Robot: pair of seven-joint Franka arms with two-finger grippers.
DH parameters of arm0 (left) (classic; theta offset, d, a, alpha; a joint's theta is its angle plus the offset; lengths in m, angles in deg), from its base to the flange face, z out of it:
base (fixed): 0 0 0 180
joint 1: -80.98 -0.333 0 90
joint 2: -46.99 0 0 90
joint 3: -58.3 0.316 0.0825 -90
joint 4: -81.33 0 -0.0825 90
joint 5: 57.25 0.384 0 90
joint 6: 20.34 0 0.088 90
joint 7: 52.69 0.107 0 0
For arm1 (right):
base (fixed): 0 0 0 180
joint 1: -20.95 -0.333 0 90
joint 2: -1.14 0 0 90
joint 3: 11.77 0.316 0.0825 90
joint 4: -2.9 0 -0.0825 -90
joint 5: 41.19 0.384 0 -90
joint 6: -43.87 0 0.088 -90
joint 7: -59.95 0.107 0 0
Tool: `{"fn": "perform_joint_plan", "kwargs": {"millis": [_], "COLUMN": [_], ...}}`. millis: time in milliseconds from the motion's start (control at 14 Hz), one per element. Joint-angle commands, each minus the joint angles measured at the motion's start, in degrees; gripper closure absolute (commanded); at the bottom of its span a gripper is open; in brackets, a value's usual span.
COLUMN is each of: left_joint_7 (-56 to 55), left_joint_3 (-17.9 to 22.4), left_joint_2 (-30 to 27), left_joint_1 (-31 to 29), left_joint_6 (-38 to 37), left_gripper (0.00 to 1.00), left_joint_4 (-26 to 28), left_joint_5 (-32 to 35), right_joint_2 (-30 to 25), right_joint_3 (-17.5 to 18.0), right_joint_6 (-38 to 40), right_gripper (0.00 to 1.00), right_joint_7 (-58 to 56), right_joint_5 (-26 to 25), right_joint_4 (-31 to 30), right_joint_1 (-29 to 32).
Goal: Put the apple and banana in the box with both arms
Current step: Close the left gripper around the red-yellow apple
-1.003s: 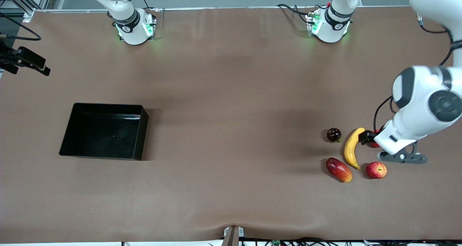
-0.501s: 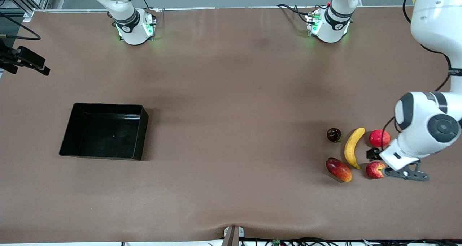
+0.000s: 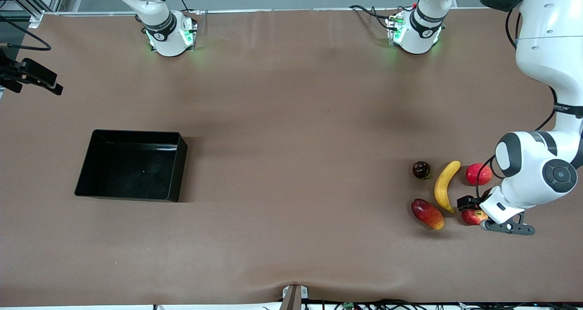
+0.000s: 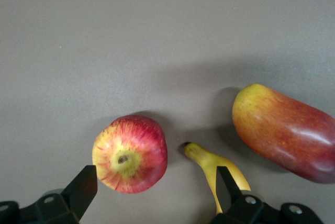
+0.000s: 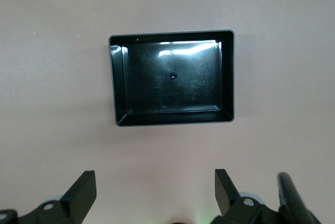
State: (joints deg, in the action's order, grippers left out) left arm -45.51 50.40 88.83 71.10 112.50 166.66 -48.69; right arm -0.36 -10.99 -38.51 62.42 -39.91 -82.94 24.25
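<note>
The fingers of my left gripper are still short of the apple (image 3: 474, 217) (image 4: 131, 154), so closing now would miss. My left gripper should lower about 4 cm and move about 3 cm across, toward the apple's middle, before closing.
The apple (image 3: 474, 217), red with yellow streaks, lies at the left arm's end of the table, beside the banana's dark tip. The yellow banana (image 3: 445, 186) lies next to it. My left gripper (image 3: 469, 205) is low over the apple and open. In the left wrist view the apple (image 4: 131, 154) sits just ahead of the gripper (image 4: 155, 190), close to one finger, and the banana tip (image 4: 209, 162) is by the other finger. The black box (image 3: 180, 173) stands empty toward the right arm's end. My right gripper (image 5: 155, 192) is open and empty high over the table, looking down on the box (image 5: 117, 82).
A red-orange mango (image 3: 427, 213) lies beside the banana, nearer the front camera. A plain red round fruit (image 3: 478, 174) and a small dark fruit (image 3: 421, 169) flank the banana's upper end. The mango also shows in the left wrist view (image 4: 285, 132).
My left gripper has moved from the plain red fruit toward the front camera and now sits over the apple. The fruits and the box have not moved.
</note>
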Motion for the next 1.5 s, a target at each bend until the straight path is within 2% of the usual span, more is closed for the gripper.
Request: {"fn": "perform_joint_plan", "kwargs": {"millis": [0,287,573,716,1433], "left_joint_7": [0.64,0.64,0.64,1.43,2.49], "left_joint_3": [-0.01,0.16,0.16,1.65,2.53], "left_joint_2": [1.92,3.59,3.6,3.6,4.47], "left_joint_1": [0.04,0.04,-0.05,0.13,0.04], "left_joint_6": [2.24,5.68,5.68,5.68,5.68], "left_gripper": [0.0,0.0,0.0,0.0,0.0], "left_joint_4": [-1.48,-1.56,-1.56,-1.56,-1.48], "left_joint_5": [-0.73,2.25,3.49,4.1,3.4], "right_joint_2": [0.37,0.28,0.28,0.28,0.28], "right_joint_3": [0.28,0.28,0.28,0.28,0.28], "right_joint_6": [0.82,0.82,0.9,0.9,0.9], "right_gripper": [0.0,0.0,0.0,0.0,0.0], "right_joint_7": [-0.1,0.25,0.25,0.43,0.52], "right_joint_5": [-0.67,-0.59,-0.59,-0.59,-0.59], "right_joint_4": [1.03,0.94,0.94,0.94,0.85], "right_joint_1": [0.66,0.66,0.75,0.75,0.83]}}
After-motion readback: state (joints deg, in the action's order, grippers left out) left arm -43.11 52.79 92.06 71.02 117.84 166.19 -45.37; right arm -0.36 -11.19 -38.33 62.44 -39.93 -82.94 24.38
